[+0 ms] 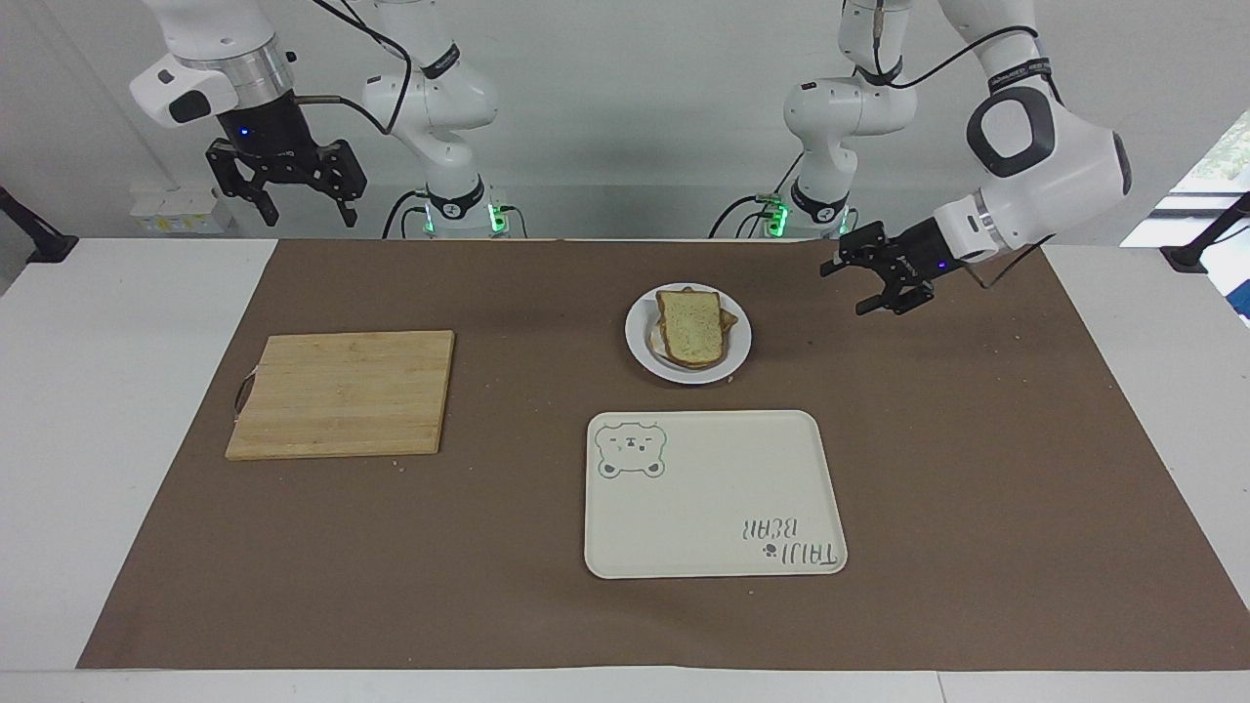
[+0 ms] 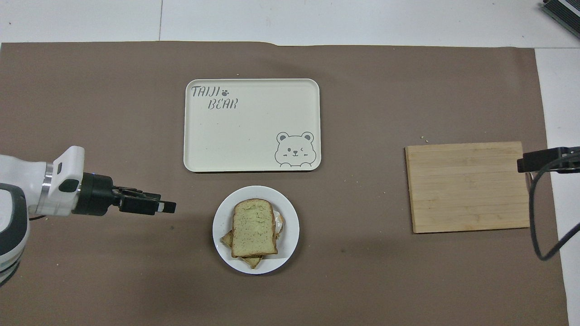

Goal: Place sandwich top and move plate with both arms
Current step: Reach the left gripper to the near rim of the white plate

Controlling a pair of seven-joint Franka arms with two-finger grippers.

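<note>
The sandwich is loose and stacked on the plate. My left gripper should grab the plate by its bare white rim next.
The sandwich top lies on the stacked sandwich on the white plate, on the half of the mat nearer the robots. In the overhead view the slice covers a browner slice on the plate. My left gripper is open and empty. It is turned sideways toward the plate, low over the mat, a short gap from the rim toward the left arm's end; it also shows in the overhead view. My right gripper is open and empty. It waits high over the cutting board's outer end, and only its tip shows from overhead.
A cream bear-printed tray lies just farther from the robots than the plate. A wooden cutting board lies toward the right arm's end. Crumbs dot the brown mat.
</note>
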